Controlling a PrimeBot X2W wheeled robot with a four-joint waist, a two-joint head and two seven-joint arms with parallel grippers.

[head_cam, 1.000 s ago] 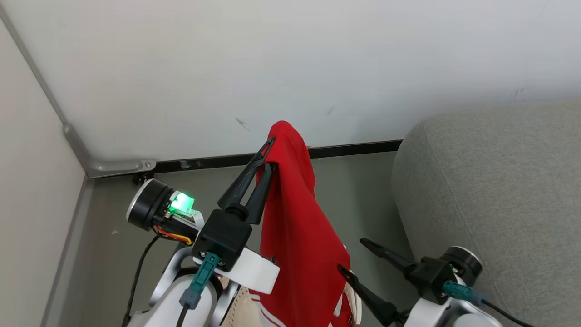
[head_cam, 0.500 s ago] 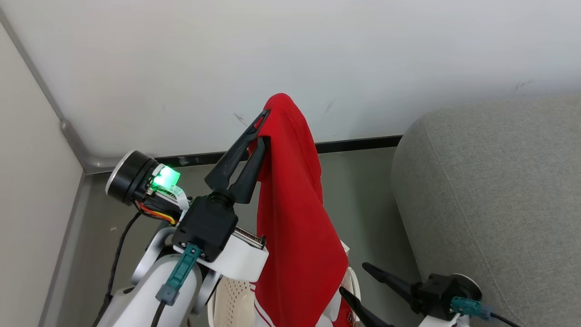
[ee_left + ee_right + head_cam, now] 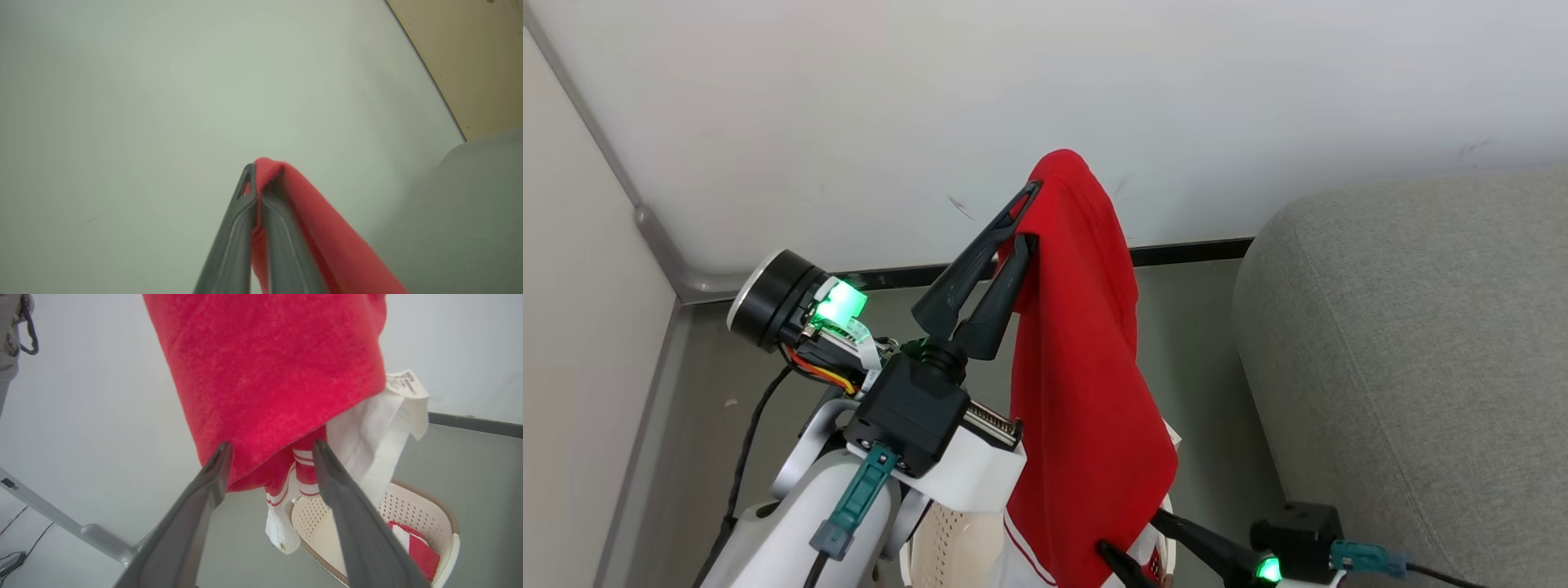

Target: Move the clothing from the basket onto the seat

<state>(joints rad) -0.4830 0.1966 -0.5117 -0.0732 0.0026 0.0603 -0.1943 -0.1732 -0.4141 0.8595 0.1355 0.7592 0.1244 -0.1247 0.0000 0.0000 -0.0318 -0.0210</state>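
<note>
The robot's right gripper should next take the red clothing from the left gripper to the seat, grabbing the clothing by its lower edge (image 3: 274, 453).
My left gripper (image 3: 1029, 216) is raised in front of the wall and shut on the top fold of a red piece of clothing (image 3: 1086, 392), which hangs down from it. In the left wrist view the shut left gripper (image 3: 258, 181) pinches the red clothing (image 3: 322, 241). My right gripper (image 3: 271, 447) is open, its fingertips (image 3: 222, 457) level with the lower hem of the hanging clothing (image 3: 269, 375). Below stands the cream basket (image 3: 402, 508), with a second red piece of clothing (image 3: 421, 551) inside. The grey seat (image 3: 1421, 327) is at the right. The right gripper (image 3: 1129, 531) is in the air, higher than the basket (image 3: 947, 547).
A white wall with a dark baseboard (image 3: 1192, 249) runs behind. A metal corner trim (image 3: 662, 245) stands at the left. Grey floor (image 3: 1192, 367) lies between the basket and the seat. A white label (image 3: 404, 386) hangs from the garment.
My left gripper has lifted the red garment higher and slightly to the right. The right gripper has moved sideways in to the garment's hem, near the bottom edge of the head view.
</note>
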